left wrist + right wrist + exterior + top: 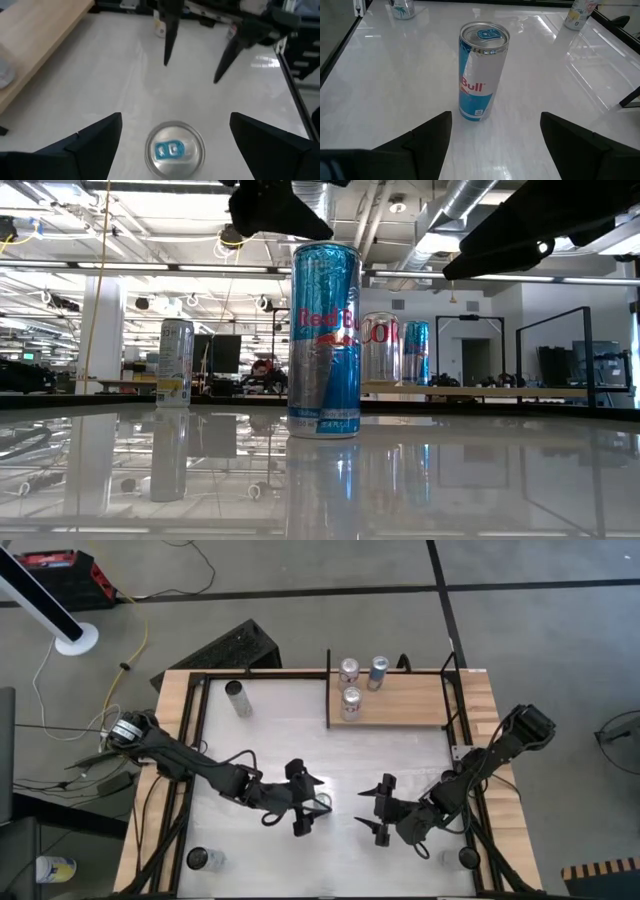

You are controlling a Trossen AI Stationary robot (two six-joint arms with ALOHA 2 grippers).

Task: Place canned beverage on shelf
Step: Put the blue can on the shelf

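Observation:
The left gripper's fingers are above the can's silver top (323, 801) and would miss the can if they closed now. The left gripper needs to go lower first and then close on the can.
A tall blue-and-silver Red Bull can (323, 340) stands upright on its base on the white tabletop, near the middle (320, 803). My left gripper (302, 801) is open, with one finger on each side of the can's top (175, 147), not touching it. My right gripper (382, 808) is open and empty just to the can's right, facing the can (481, 70). The shelf (400, 700), a light-brown wooden board with thin black posts, stands at the table's far right and carries three cans (350, 700).
A pale can (238, 698) stands on the table at the far left. Two more cans stand at the near left (205, 858) and near right (465, 858) corners. Black frame rails (196, 740) run along the table's sides. Bare tabletop lies between the grippers and the shelf.

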